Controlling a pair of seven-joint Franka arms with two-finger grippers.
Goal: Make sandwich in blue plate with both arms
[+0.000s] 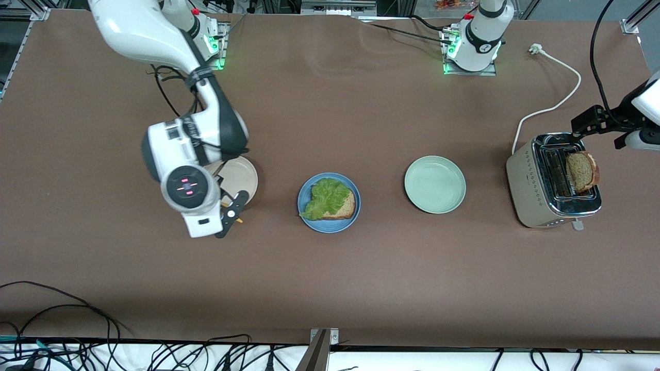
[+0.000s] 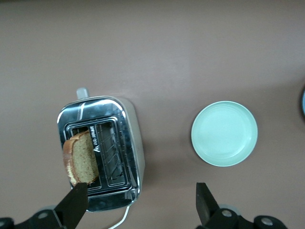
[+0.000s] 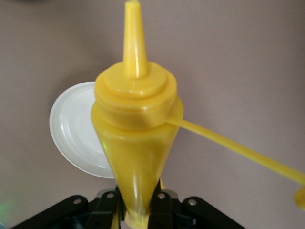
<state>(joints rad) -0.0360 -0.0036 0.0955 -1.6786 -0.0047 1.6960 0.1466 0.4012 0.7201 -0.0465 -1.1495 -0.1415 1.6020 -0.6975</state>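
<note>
The left gripper grips the slice by its exposed top crust end [image 1: 590, 170] next, since the toaster slot [image 1: 561, 167] encloses the lower part of the bread slice.
The blue plate [image 1: 330, 229] sits mid-table with one brown bread slice [image 1: 345, 208] on it and a ruffled green lettuce leaf [image 1: 326, 197] on top. A second bread slice [image 1: 582, 171] [image 2: 82, 158] stands up out of the toaster [image 1: 536, 185] [image 2: 131, 143]. My left gripper [image 2: 140, 202] [image 1: 581, 126] hangs open over the toaster, and one of its fingers [image 2: 75, 202] is close to that slice. My right gripper [image 3: 138, 210] [image 1: 232, 208] is shut on a yellow squeeze bottle [image 3: 136, 124], over the edge of the beige plate [image 1: 241, 175] [image 3: 76, 133]. The front view shows almost nothing of the bottle.
A pale green plate [image 1: 434, 184] [image 2: 224, 133] lies bare between the blue plate and the toaster. The toaster's white cord [image 1: 554, 105] runs toward the left arm's base. The bottle's cap strap [image 3: 228, 145] sticks out sideways.
</note>
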